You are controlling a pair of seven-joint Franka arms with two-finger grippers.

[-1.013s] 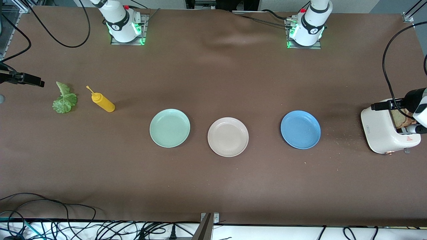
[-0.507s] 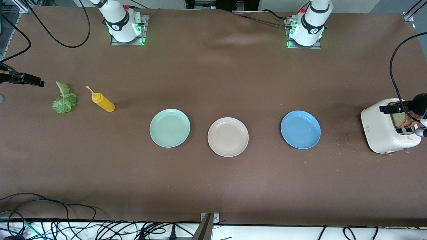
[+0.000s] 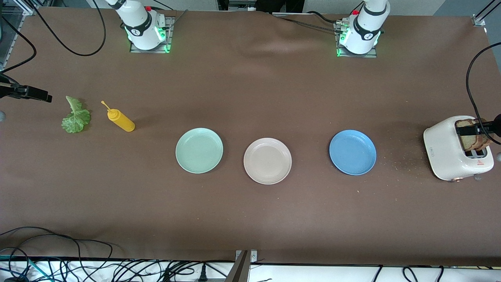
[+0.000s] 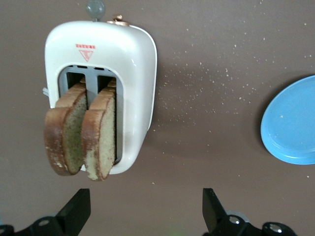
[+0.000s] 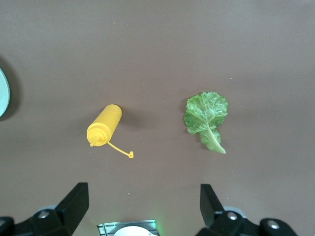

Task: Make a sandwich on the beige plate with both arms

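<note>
My left gripper grips the brown bread slice by its exposed crust end (image 3: 467, 142) next, to lay bread on the beige plate (image 3: 267, 160).
The beige plate (image 3: 267, 160) lies bare between a mint green plate and a blue one. Two brown bread slices (image 3: 471, 137) (image 4: 81, 135) stand in the slots of a white toaster (image 3: 450, 150) (image 4: 135, 78) at the left arm's end of the table. A green lettuce leaf (image 3: 75, 117) (image 5: 206, 117) lies flat at the right arm's end. My left gripper (image 4: 145, 211) (image 3: 487, 126) hangs open high beside the toaster, over bare table, holding nothing. My right gripper (image 5: 142, 206) (image 3: 29, 93) hangs open and holds nothing, high over the table near the lettuce.
A yellow squeeze bottle (image 3: 121, 120) (image 5: 103, 125) lies on its side beside the lettuce. The mint green plate (image 3: 199, 150) and the blue plate (image 3: 352, 152) (image 4: 293, 123) flank the beige one. Crumbs are scattered between the blue plate and the toaster. Cables run along the table's near edge.
The left gripper has moved slightly toward the table's end and come down a little. The right arm has not moved.
</note>
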